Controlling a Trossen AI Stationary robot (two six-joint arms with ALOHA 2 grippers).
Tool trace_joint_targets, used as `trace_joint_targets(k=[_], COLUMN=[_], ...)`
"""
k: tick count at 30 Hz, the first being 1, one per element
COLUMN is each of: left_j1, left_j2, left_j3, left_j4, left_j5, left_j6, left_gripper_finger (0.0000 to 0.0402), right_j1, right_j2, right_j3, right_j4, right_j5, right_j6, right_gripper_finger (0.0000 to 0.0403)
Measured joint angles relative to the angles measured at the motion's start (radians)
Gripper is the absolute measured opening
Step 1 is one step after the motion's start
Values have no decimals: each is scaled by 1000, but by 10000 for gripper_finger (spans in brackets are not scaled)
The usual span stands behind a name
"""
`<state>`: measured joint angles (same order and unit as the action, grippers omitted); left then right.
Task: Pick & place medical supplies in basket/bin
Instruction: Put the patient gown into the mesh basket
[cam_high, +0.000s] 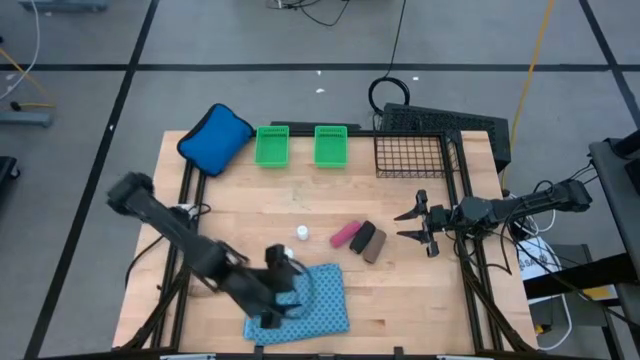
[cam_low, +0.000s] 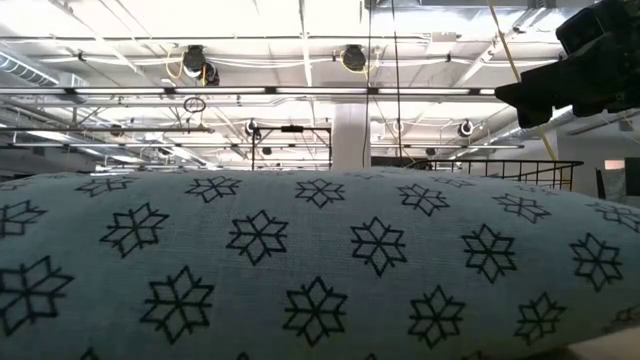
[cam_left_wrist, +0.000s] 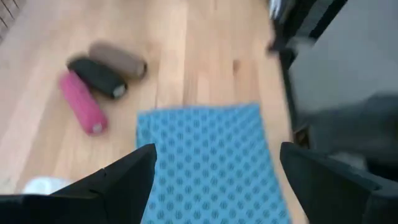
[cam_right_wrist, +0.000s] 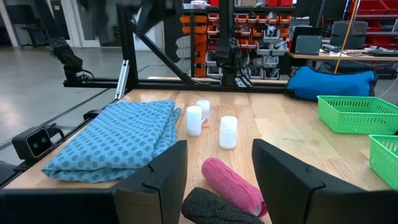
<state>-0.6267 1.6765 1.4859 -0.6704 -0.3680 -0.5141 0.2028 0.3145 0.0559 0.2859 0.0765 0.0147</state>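
Next, the left gripper pinches the blue-green cloth by its patterned side (cam_high: 322, 295) to place it in the black wire basket (cam_high: 408, 157).
The blue-green patterned cloth (cam_high: 318, 300) lies folded near the table's near edge and fills the low view (cam_low: 320, 270). My left gripper (cam_high: 290, 290) hovers open over the cloth's left part; the cloth (cam_left_wrist: 208, 162) shows between its fingers. Pink (cam_high: 344, 235), black (cam_high: 362, 238) and brown (cam_high: 376, 246) rolls lie side by side mid-table. Three white bottles (cam_right_wrist: 228, 132) stand between the cloth and the rolls; one bottle (cam_high: 302, 233) shows from above. My right gripper (cam_high: 408, 226) is open, level, just right of the rolls, with the pink roll (cam_right_wrist: 233, 180) in front of it.
The black wire basket (cam_high: 415, 152) sits at the far right corner, behind my right gripper. Two green bins (cam_high: 272, 145) (cam_high: 331, 145) and the blue pouch (cam_high: 215, 137) line the far edge. Bare wood lies between the rolls and the basket.
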Motion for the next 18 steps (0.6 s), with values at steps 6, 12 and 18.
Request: trace_joint_targets(k=[6,12,18], left_j1=[22,51,67], left_j2=[216,347,436], left_j3=[88,91,91], left_j4=[-61,-84,-82], left_j5=[109,145,226], left_j6=[-14,-79,-103], left_gripper_finger=[351,351,351], right_j1=[0,0,0], right_j2=[0,0,0], right_j3=[0,0,0], right_j4=[1,1,1], right_j5=[0,0,0], right_j6=[0,0,0], right_gripper_finger=[169,169,169])
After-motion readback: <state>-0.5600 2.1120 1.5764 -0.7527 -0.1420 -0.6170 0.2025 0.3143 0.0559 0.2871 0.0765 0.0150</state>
